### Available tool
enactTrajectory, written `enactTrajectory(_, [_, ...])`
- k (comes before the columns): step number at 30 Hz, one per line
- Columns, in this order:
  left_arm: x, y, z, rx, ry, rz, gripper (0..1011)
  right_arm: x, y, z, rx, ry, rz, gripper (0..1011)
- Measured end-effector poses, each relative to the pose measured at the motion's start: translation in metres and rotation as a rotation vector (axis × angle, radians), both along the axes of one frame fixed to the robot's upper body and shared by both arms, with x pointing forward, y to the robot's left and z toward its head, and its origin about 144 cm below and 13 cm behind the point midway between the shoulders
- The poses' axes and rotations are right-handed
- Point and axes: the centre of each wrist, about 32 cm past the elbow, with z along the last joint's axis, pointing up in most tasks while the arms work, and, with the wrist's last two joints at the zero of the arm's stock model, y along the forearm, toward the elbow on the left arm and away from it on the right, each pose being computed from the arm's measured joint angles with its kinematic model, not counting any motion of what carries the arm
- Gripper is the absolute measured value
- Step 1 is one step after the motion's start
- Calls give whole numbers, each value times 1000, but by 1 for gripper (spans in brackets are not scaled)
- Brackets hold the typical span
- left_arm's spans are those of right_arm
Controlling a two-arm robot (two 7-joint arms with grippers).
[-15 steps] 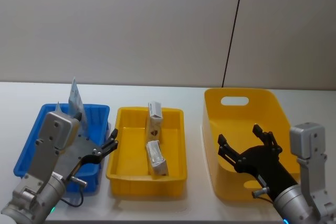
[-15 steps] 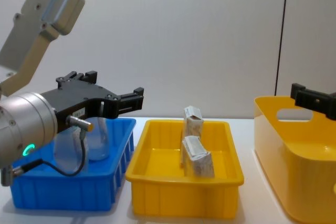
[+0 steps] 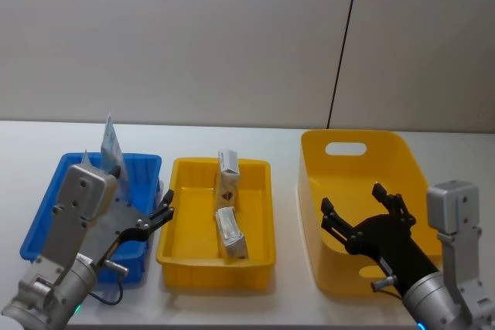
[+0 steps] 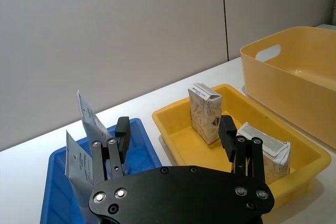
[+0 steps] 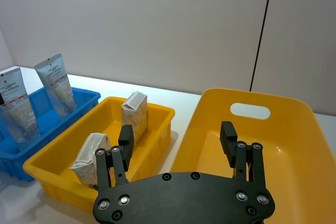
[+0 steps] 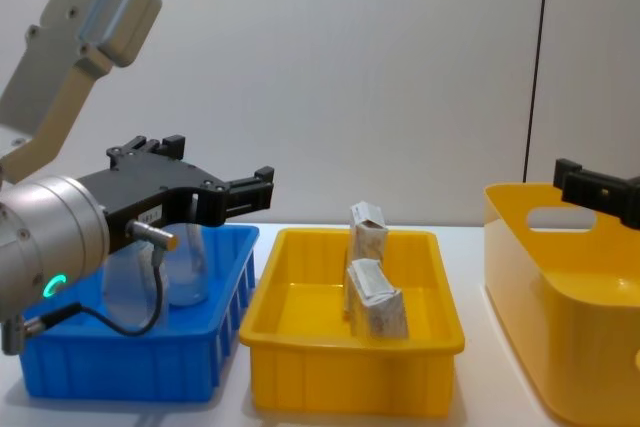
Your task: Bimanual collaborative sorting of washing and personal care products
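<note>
The blue bin's sides close in around the tube's lower end, so my left gripper next needs to hold the tube by its printed middle (image 5: 18, 100) to sort it.
Two translucent tubes (image 5: 55, 82) (image 5: 16, 103) stand upright in the blue bin (image 3: 46, 206), crimped ends up. In the shallow yellow tray (image 3: 216, 277), one beige carton (image 3: 227, 175) stands upright and a second carton (image 3: 230, 231) leans in front of it. My left gripper (image 3: 164, 208) hovers open over the blue bin's right side, holding nothing, with the tubes (image 4: 89, 121) just beyond its fingers. My right gripper (image 3: 360, 206) hangs open and empty above the deep yellow bin (image 3: 363, 148).
The three containers sit in a row on a white table: blue bin left, yellow tray (image 6: 350, 387) middle, deep yellow bin (image 6: 560, 347) with a handle slot right. A plain wall with a dark vertical seam stands behind.
</note>
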Motion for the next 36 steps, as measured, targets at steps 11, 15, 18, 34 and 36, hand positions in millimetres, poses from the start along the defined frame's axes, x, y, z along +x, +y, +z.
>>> enactTrajectory(11, [0,0,0,0,0,0,1001,0,0,0,0,0,0,1002])
enactTrajectory(15, [0,0,0,0,0,0,1001,0,0,0,0,0,0,1002])
enactTrajectory(18, [0,0,0,0,0,0,1001,0,0,0,0,0,0,1002])
enactTrajectory(34, [0,0,0,0,0,0,1001,10,-4,0,-1,1,17,1002])
enactTrajectory(36, [0,0,0,0,0,0,1001,14,-5,1,1,3,25,1002])
